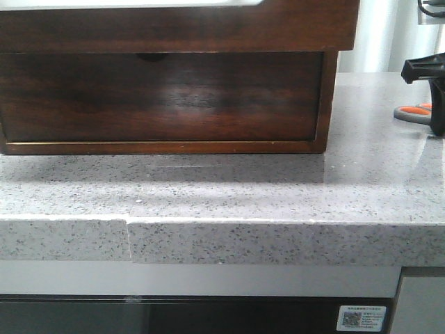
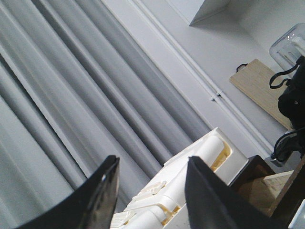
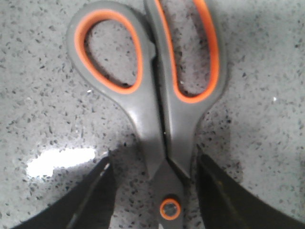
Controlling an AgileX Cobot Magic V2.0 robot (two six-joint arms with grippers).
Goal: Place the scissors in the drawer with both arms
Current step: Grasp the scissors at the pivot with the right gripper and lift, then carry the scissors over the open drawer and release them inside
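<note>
The right gripper's fingers are beside the scissors' handles in the right wrist view, low at the speckled counter, so the right gripper needs to close on the scissors now.
The scissors lie flat on the speckled grey counter, with grey handles and orange inner loops. My right gripper is open and low over them, one finger on each side of the shanks near the orange pivot. In the front view the scissors show at the far right edge under that gripper. The upper dark wood drawer is pulled open. My left gripper is open and empty, raised and pointing at grey curtains; it is out of the front view.
The counter's front edge has a seam at the left. A white organiser sits on top of the wooden box. A wooden board stands by the wall.
</note>
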